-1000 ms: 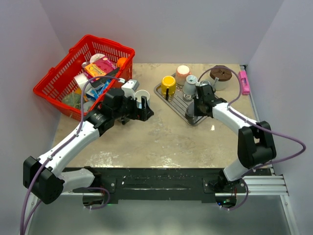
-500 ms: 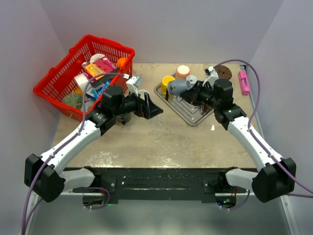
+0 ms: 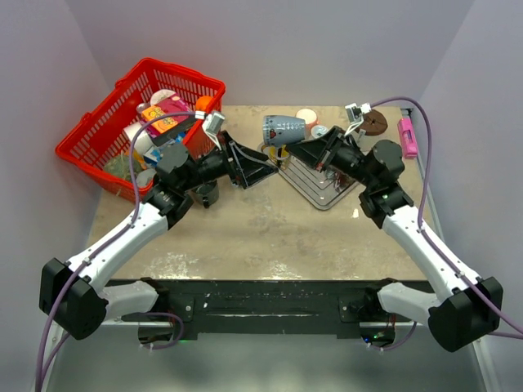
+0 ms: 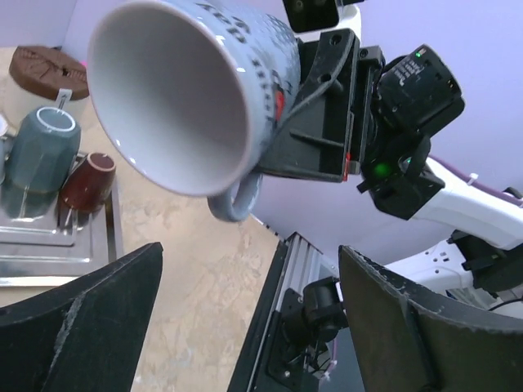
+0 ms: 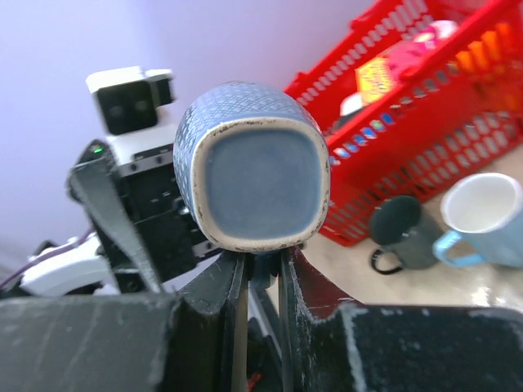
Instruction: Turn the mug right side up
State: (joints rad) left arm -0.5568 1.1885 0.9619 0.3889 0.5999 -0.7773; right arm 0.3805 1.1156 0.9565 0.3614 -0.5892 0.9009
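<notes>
The robot should next set the mug upright, so its left gripper should grab the mug by its handle [image 4: 236,202] from the side of the mug's white opening, which keeps the mug's base free.
The grey-blue patterned mug [image 3: 283,129] hangs in the air on its side above the table's back middle. Its white mouth [image 4: 172,94] faces my left gripper and its squarish base [image 5: 257,167] faces the right wrist camera. My right gripper [image 5: 261,263] is shut on the mug's handle [image 4: 237,200], with both fingers [image 3: 315,153] pinching it from below. My left gripper [image 3: 249,163] stands open just left of the mug, pointing at its mouth, with nothing between its wide-spread fingers [image 4: 90,322]. It does not touch the mug.
A metal drying rack [image 3: 320,186] lies under the mug with a teal mug [image 4: 41,151] and a brown mug [image 4: 90,181] upside down on it. A red basket [image 3: 98,135] of packets stands back left. A dark mug [image 5: 404,233] and a light blue mug [image 5: 486,216] stand by it.
My right gripper lifted the mug off the rack, swung it left and tipped it sideways. My left gripper rose and turned toward the mug's mouth.
</notes>
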